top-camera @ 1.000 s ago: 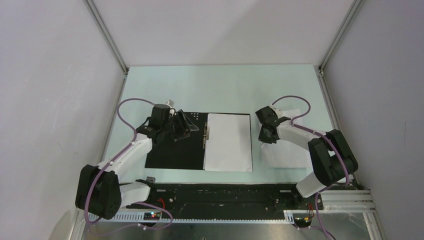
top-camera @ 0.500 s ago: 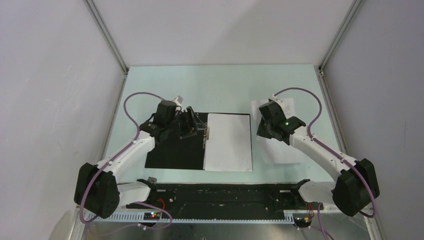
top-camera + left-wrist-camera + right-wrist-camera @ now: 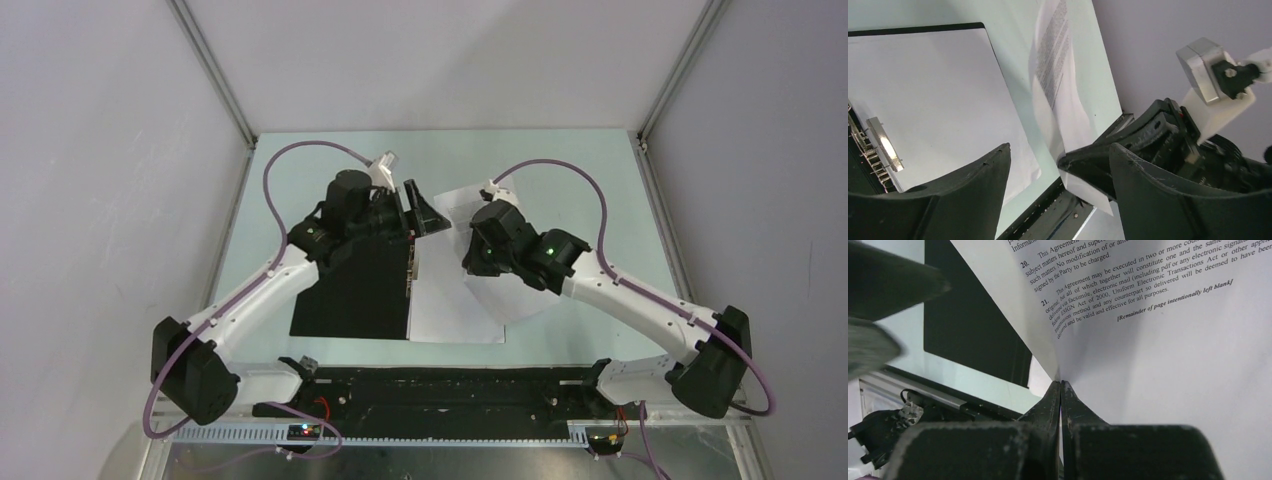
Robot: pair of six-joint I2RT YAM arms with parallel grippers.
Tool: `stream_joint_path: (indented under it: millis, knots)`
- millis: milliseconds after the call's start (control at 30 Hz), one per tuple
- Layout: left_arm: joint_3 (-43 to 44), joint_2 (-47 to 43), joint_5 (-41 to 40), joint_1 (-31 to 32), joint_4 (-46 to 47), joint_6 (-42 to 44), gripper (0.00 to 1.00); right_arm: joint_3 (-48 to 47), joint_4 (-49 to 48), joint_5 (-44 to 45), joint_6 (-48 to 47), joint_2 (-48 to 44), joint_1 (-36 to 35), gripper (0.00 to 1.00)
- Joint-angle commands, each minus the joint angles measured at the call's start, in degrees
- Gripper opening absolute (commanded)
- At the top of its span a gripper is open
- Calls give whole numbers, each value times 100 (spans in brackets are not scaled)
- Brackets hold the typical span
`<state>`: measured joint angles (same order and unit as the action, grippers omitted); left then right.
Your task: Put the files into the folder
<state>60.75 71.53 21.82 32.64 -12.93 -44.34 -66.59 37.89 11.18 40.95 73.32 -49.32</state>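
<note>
The file should go into the folder (image 3: 350, 290). My left gripper will take the printed file's clip-side edge, so the opposite edge stays free for my right gripper.
The folder (image 3: 350, 290) lies open on the table, black inside up, with its metal clip (image 3: 411, 268) along the spine. One plain white file (image 3: 445, 312) rests flat on its right half (image 3: 938, 95). My right gripper (image 3: 472, 252) is shut on the edge of the other file, a sheet with printed text (image 3: 510, 300), and holds it lifted and curled above the folder's right side (image 3: 1148, 315). The pinch shows in the right wrist view (image 3: 1060, 382). My left gripper (image 3: 420, 208) hovers open just left of that sheet, above the folder's far edge, holding nothing (image 3: 1060, 147).
The pale green table (image 3: 560, 170) is boxed in by white walls on three sides. A black rail (image 3: 450, 390) with the arm bases runs along the near edge. Purple cables (image 3: 300, 160) arc above both arms.
My right arm swung left, carrying the printed sheet from the table's right side to above the folder. My left gripper rose away from the clip toward the far edge and opened wider.
</note>
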Motion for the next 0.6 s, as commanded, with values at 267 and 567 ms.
stream_joint_path:
  millis: [267,567]
  knots:
    - [54,529,-592,300,454,-46,66,-783,273,319,229,319,-510,0]
    - [177,676,-519,303,759,-194,26,-862,353,401,205,293,-677,6]
